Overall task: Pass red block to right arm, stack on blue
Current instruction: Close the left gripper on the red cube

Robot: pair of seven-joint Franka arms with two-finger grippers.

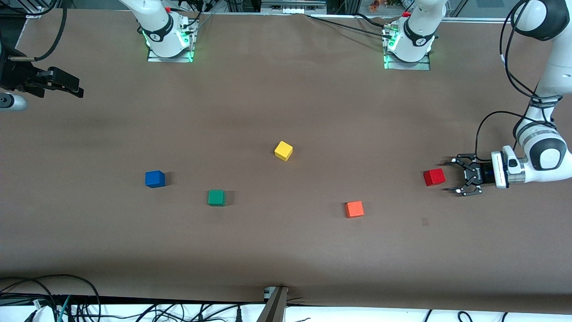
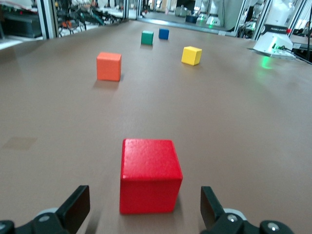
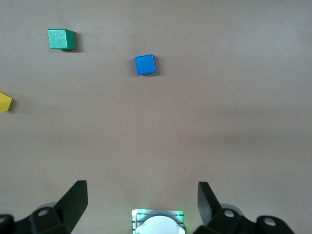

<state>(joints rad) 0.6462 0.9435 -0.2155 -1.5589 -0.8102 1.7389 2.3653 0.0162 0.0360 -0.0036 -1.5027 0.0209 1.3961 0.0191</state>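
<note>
The red block (image 1: 434, 177) is to be passed over for stacking on the blue cube (image 1: 154, 179). My left gripper will grab the block by its opposite sides next.
The red block (image 1: 434, 177) lies on the brown table toward the left arm's end. My left gripper (image 1: 449, 175) is low by the table, open, its fingertips just short of the block's sides. In the left wrist view the red block (image 2: 150, 174) sits close ahead, in line with the gap of the left gripper (image 2: 143, 209), touching neither finger. The blue cube (image 1: 154, 179) sits toward the right arm's end. My right gripper (image 1: 67, 84) waits raised over that end of the table, open and empty. The right wrist view shows the blue cube (image 3: 145, 64) below the right gripper (image 3: 141, 200).
An orange cube (image 1: 354, 209) lies nearer the front camera than the red block. A yellow cube (image 1: 283, 150) sits mid-table, a green cube (image 1: 216, 197) beside the blue one. The arm bases (image 1: 169, 42) stand along the table's back edge.
</note>
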